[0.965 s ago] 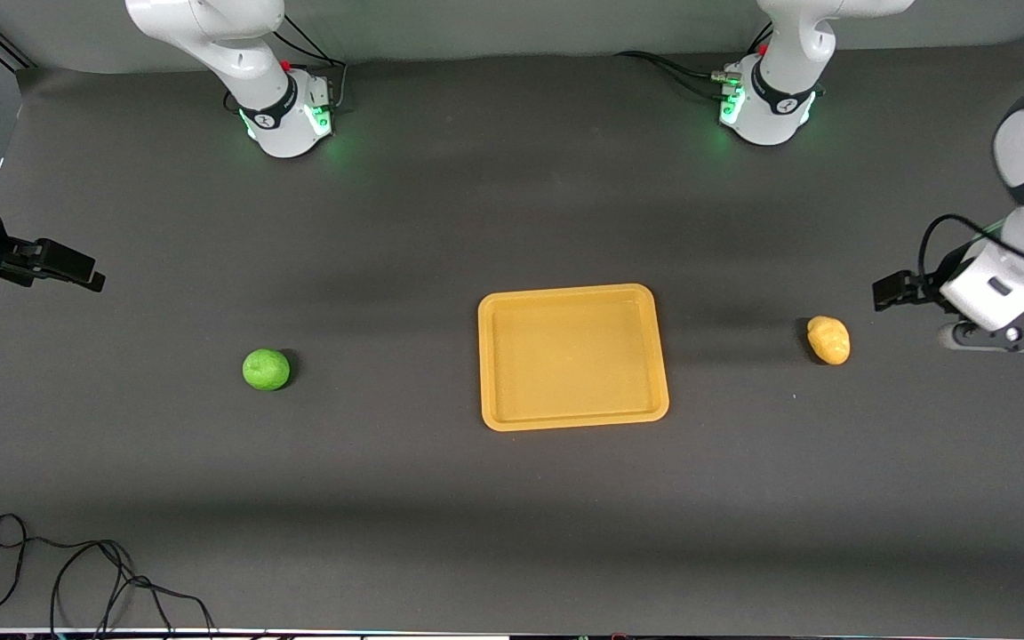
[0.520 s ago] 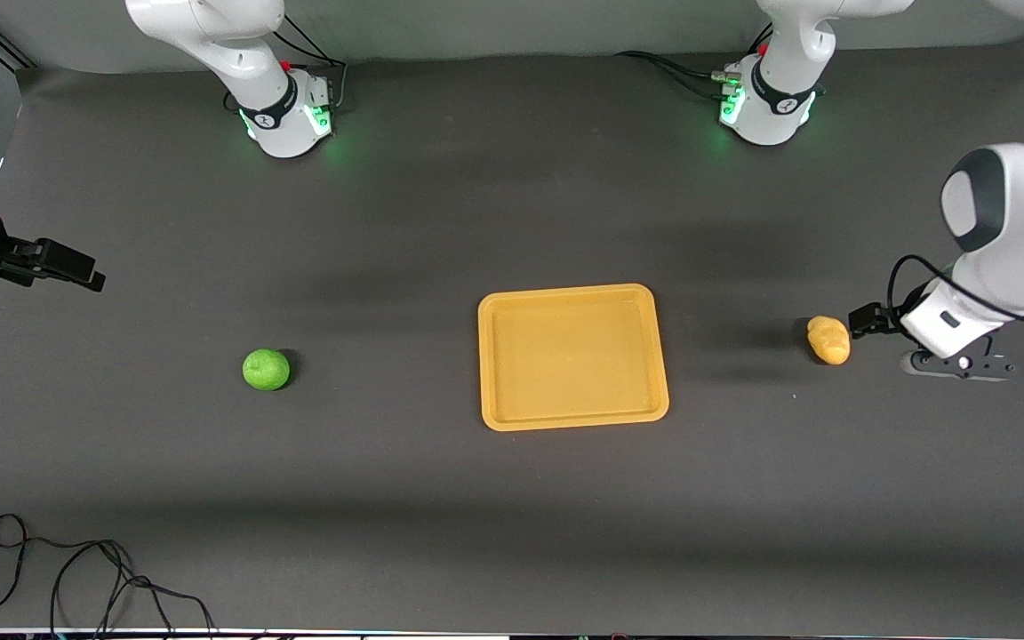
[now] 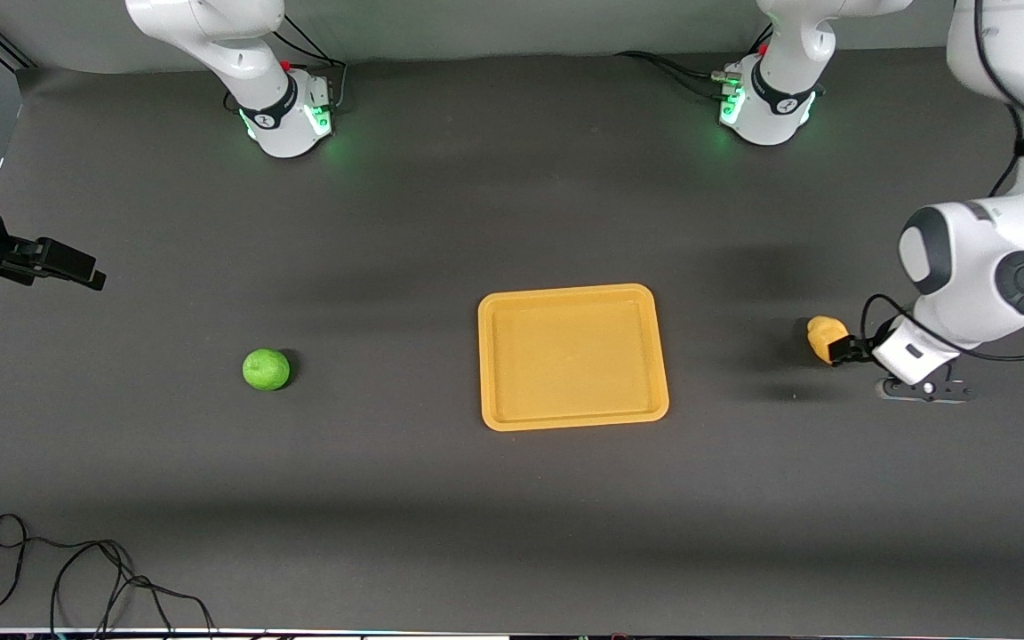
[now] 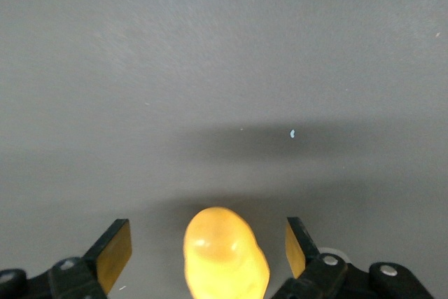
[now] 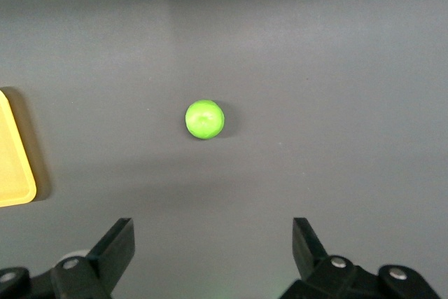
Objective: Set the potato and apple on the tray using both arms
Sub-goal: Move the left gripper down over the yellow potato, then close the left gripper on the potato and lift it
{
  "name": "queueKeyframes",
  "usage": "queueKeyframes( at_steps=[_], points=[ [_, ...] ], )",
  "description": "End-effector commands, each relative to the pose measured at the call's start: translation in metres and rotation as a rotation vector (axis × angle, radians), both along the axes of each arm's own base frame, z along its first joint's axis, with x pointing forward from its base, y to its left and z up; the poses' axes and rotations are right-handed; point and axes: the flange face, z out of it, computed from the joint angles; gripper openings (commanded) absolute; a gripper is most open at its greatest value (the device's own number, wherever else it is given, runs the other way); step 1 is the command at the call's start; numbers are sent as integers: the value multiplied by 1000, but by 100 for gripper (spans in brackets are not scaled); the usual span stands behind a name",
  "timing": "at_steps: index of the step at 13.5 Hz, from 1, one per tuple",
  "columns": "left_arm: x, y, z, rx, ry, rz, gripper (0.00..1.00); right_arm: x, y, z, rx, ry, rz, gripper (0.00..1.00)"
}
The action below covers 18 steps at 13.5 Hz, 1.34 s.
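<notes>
Next, my left gripper picks up the potato (image 3: pixel 823 336) by its rounded sides to get the potato onto the orange-yellow tray (image 3: pixel 571 291).
The yellow-tan potato (image 3: pixel 823 336) lies on the dark table toward the left arm's end. My left gripper (image 3: pixel 841 352) is low at it. In the left wrist view the potato (image 4: pixel 225 253) sits between the open fingers of the left gripper (image 4: pixel 207 244), with a gap on each side. The green apple (image 3: pixel 266 369) lies toward the right arm's end. My right gripper (image 3: pixel 90 278) waits in the air at that end, open and empty (image 5: pixel 213 243), with the apple (image 5: pixel 204 118) ahead of it. The orange-yellow tray (image 3: pixel 571 291) lies empty between the fruits; its corner (image 5: pixel 14 173) shows in the right wrist view.
The two arm bases (image 3: pixel 285 120) (image 3: pixel 765 111) stand farthest from the front camera. A loose black cable (image 3: pixel 76 569) lies at the table's near edge toward the right arm's end.
My left arm has swung in and come down, bringing its open gripper from beside the potato to around it. The right arm, apple, potato and tray have not moved.
</notes>
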Motion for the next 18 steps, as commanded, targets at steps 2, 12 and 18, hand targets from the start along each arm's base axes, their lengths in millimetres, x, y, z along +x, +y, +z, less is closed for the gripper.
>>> queueKeyframes(
  at_steps=[2, 12, 18],
  points=[
    [-6, -6, -27, -6, -35, -3, 98, -1, -2, 4, 15, 4, 19, 100],
    [-32, -3, -50, -6, -9, -27, 98, -1, -4, 6, 13, 1, 16, 100],
    [-46, -6, -46, -11, 1, -28, 81, -1, -3, 5, 13, 2, 18, 100]
  ],
)
